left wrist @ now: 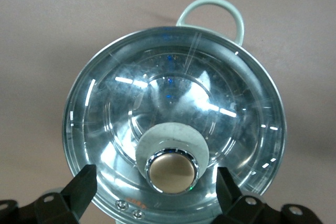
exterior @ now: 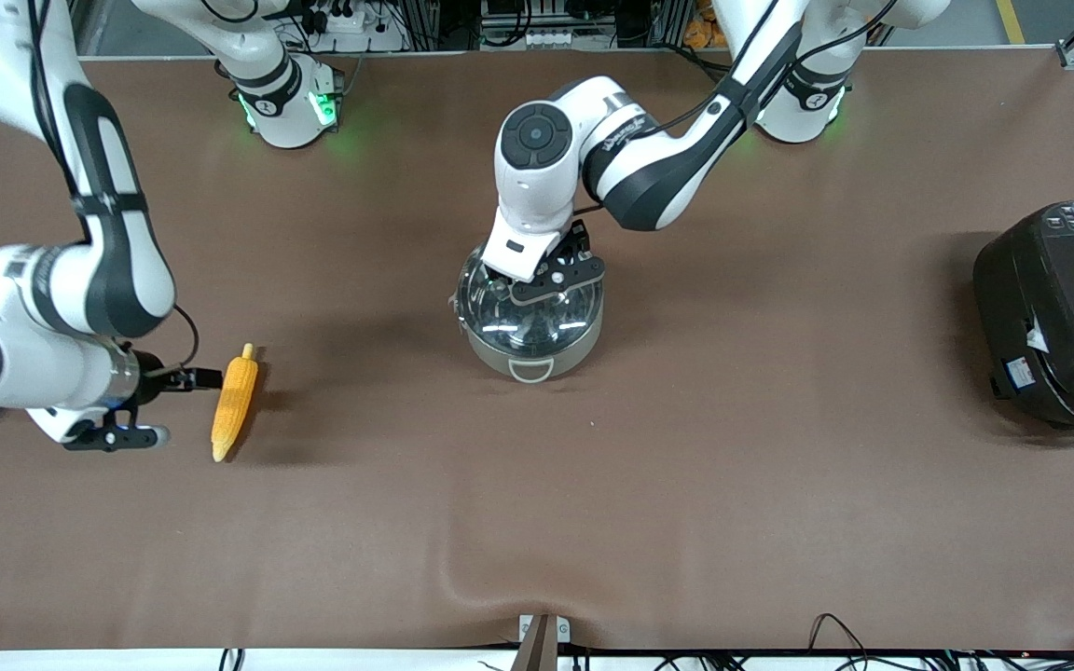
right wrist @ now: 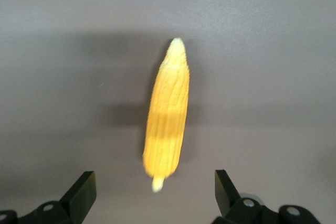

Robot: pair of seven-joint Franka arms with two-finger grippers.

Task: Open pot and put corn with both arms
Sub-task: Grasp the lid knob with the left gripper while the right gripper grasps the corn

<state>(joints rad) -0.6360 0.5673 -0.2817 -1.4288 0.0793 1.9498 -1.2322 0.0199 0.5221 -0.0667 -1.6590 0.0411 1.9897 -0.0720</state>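
Observation:
The corn should go into the pot with its tapered tip (exterior: 220, 449) first, which needs to stay free, so my right gripper should grab the corn next by its stem end (exterior: 242, 369).
The pale green pot (exterior: 532, 349) stands mid-table with its glass lid (exterior: 528, 312) on. In the left wrist view the lid (left wrist: 173, 108) fills the frame, with its brass knob (left wrist: 170, 170). My left gripper (exterior: 551, 275) is over the lid, open, with its fingers on either side of the knob and apart from it (left wrist: 155, 176). The yellow corn (exterior: 235, 401) lies on the table toward the right arm's end. My right gripper (exterior: 175, 407) is open and empty beside the corn. In the right wrist view the corn (right wrist: 167, 119) has its stem tip between the open fingers (right wrist: 153, 182).
A big black rice cooker (exterior: 1059, 317) stands at the left arm's end of the table. The pot's loop handle (exterior: 531, 371) points toward the front camera. The brown table cover (exterior: 537, 522) has a wrinkle near the front edge.

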